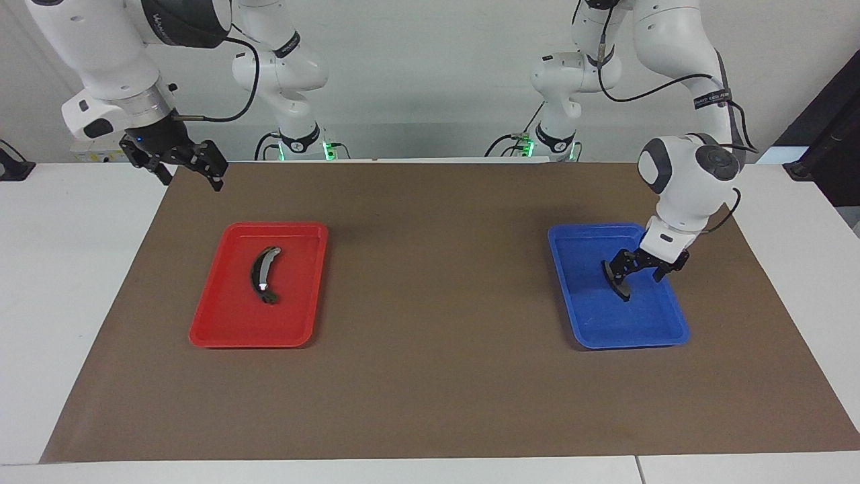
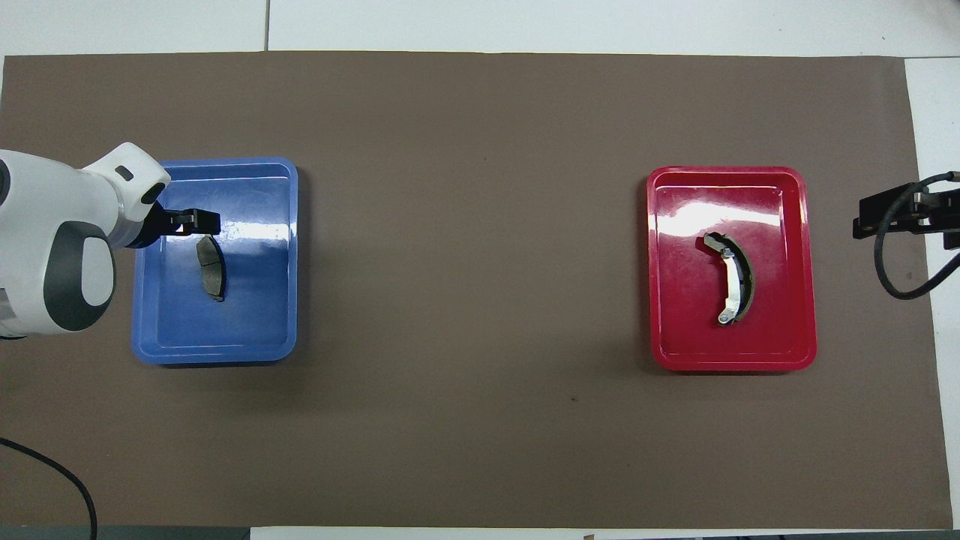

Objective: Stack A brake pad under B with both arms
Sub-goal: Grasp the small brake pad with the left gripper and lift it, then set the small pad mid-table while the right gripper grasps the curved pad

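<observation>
My left gripper's fingers are past the dark pad's middle and would miss if I closed now. My left gripper needs to first lower about 5 cm toward the dark pad.
The A brake pad, short and all dark grey, lies in the blue tray. My left gripper hangs low over the pad inside that tray, open, with nothing held. B, the longer crescent with a silver strip, lies in the red tray. My right gripper waits open in the air, over the mat's corner at the right arm's end.
Both trays rest on a brown mat covering most of the white table. A wide stretch of bare mat separates the trays. A black cable loops down from the right arm's wrist.
</observation>
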`<action>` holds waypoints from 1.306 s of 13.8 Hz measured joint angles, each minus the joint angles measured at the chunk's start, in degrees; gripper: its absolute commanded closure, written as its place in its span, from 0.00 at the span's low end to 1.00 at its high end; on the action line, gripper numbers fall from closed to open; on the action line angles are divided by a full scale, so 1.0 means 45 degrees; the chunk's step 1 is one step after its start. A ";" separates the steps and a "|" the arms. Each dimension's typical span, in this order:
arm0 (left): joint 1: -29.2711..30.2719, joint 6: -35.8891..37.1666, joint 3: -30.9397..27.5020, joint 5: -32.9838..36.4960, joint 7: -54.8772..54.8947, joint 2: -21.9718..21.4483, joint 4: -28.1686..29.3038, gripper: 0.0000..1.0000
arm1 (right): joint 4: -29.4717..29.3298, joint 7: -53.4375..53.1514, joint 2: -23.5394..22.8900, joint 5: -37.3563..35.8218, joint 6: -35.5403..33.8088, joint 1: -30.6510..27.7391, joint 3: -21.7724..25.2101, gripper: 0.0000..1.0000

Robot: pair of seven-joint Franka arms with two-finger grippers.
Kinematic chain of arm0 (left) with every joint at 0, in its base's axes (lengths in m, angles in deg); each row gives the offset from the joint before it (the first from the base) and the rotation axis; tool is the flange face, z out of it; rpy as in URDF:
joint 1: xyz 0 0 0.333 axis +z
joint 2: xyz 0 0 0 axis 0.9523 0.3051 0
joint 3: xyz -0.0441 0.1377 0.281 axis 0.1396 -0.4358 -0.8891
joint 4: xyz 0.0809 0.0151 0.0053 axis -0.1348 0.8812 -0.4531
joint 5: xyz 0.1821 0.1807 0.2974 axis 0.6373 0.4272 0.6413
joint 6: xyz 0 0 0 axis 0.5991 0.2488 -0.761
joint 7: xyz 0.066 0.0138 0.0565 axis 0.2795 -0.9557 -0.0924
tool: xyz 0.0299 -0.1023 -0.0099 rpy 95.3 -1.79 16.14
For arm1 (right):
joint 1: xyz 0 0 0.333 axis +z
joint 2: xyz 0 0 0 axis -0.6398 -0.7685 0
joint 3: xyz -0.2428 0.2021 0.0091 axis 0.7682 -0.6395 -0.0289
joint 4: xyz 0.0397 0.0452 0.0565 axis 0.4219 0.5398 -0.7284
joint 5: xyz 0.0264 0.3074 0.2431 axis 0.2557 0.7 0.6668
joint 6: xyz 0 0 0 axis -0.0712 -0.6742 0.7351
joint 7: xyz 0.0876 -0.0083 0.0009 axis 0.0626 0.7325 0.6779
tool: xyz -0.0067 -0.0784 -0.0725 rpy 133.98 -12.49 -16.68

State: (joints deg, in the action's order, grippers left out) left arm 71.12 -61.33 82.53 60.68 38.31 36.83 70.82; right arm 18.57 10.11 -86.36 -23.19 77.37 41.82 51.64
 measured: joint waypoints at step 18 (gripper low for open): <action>-0.0241 0.0839 0.0150 -0.0002 -0.0247 -0.0417 0.0679 0.97 | 0.0000 0.0001 0.0000 0.0000 0.0000 -0.0001 0.0000 0.00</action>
State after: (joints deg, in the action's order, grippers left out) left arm 70.03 -57.56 83.21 60.67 37.20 34.96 73.88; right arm 18.57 10.12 -86.36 -23.19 77.37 41.82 51.64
